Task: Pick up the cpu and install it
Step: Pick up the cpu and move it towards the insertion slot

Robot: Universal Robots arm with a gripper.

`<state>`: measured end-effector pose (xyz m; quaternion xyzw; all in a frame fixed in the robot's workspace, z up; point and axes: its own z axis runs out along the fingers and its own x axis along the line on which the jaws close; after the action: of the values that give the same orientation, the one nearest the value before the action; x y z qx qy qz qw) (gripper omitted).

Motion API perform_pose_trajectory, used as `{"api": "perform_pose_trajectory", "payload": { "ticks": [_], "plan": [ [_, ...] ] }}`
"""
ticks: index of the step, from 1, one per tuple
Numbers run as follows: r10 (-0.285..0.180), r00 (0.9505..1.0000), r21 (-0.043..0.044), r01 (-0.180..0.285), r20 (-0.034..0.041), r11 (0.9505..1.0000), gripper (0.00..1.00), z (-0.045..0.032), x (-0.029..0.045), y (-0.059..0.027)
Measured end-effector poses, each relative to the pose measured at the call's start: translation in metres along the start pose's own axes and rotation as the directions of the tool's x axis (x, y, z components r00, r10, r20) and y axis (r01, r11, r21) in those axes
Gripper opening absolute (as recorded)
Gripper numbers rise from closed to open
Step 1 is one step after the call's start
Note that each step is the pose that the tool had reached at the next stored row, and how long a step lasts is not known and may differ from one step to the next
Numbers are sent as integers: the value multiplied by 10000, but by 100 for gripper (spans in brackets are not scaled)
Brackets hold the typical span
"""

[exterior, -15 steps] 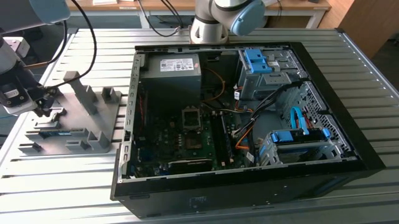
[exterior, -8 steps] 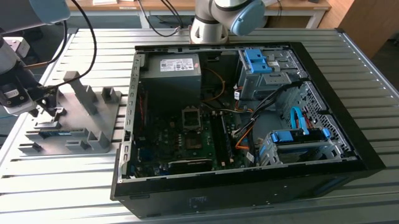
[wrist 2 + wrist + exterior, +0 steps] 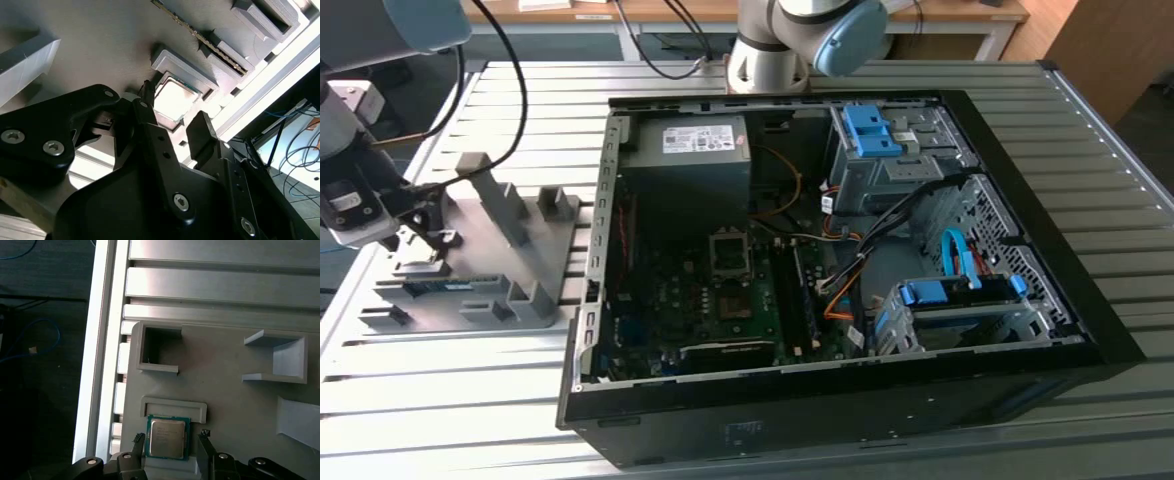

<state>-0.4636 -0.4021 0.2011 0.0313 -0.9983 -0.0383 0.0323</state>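
My gripper grabs the cpu's open side edges next, since the raised tray sides hug opposite ends of the cpu (image 3: 167,437).
The cpu (image 3: 167,437) is a small square chip with a dull silver-tan face. It lies flat in a shallow pocket of the grey fixture tray (image 3: 225,370). My gripper (image 3: 171,437) is open and straddles it, with one black fingertip (image 3: 138,440) on each side and a narrow gap to the chip's edges. In the second wrist view the cpu (image 3: 172,100) sits between the same fingers (image 3: 200,127) of the gripper (image 3: 172,112). In the exterior view the gripper (image 3: 424,240) hangs low over the tray (image 3: 520,260), at that view's left.
The open black computer case (image 3: 1067,330) lies to the exterior view's right of the tray, motherboard (image 3: 707,300) and its socket (image 3: 730,250) facing up. A grey power supply (image 3: 687,150) and blue drive cages (image 3: 881,135) sit inside. A thin memory stick (image 3: 210,42) stands in the tray.
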Motion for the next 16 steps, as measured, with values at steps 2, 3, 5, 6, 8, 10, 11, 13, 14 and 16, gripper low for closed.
{"api": "perform_pose_trajectory", "payload": {
  "ticks": [2, 3, 5, 6, 8, 10, 11, 13, 14, 16],
  "plan": [
    [1, 10000, 17, -1, -3, 10000, 53, 27, -2, -2],
    [0, 10000, 18, 0, -4, 10000, 53, 39, -3, -3],
    [-19, 10000, 20, 19, -6, 10000, 53, 56, -3, -3],
    [-35, 10000, 21, 35, -7, 10000, 53, 65, -4, -2],
    [-86, 10000, 24, 86, -11, 10000, 53, 83, -5, -2],
    [-118, 9999, 26, 118, -14, 9999, 53, 102, -7, 1],
    [-136, 9999, 27, 136, -16, 9999, 53, 109, -7, 2],
    [-171, 9999, 29, 171, -18, 9998, 53, 127, -9, 2],
    [-191, 9998, 30, 191, -19, 9998, 53, 136, -10, 2],
    [-209, 9998, 32, 209, -21, 9998, 53, 150, -10, 2]
  ]
}}
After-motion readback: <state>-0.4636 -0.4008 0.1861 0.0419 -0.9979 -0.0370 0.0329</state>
